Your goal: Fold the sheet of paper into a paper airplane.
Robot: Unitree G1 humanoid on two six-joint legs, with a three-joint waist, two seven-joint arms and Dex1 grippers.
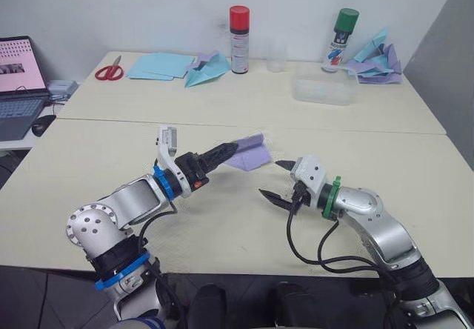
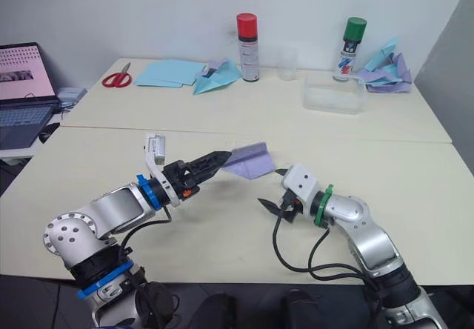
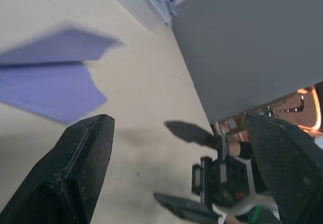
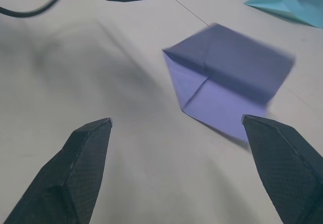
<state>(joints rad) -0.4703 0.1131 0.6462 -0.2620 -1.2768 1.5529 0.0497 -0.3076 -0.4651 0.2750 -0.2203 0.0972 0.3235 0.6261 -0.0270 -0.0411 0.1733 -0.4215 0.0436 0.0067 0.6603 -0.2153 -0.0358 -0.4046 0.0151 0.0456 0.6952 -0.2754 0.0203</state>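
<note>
I need to fold the lavender paper (image 1: 252, 157) into an airplane, so my left gripper should grab it by its pointed end (image 1: 231, 161) next.
The sheet of paper (image 1: 250, 153) is lavender and partly folded, with creases and one flap raised. It lies on the near table between my two grippers. My left gripper (image 1: 228, 150) is open, its fingertips beside the paper's left edge; in the left wrist view the paper (image 3: 50, 82) lies outside the fingers (image 3: 86, 153), not between them. My right gripper (image 1: 272, 179) stands open just right of the paper and a little nearer, holding nothing. The right wrist view looks at the paper (image 4: 227, 88) from a short distance.
On the far table are red scissors (image 1: 109, 70), light blue sheets (image 1: 159, 65), a light blue paper plane (image 1: 207, 68), two spray cans (image 1: 239, 29) (image 1: 339, 40), a clear cup (image 1: 276, 55), a clear container (image 1: 322, 90) and a blue-and-purple paper heap (image 1: 378, 61). A laptop (image 1: 16, 84) sits far left.
</note>
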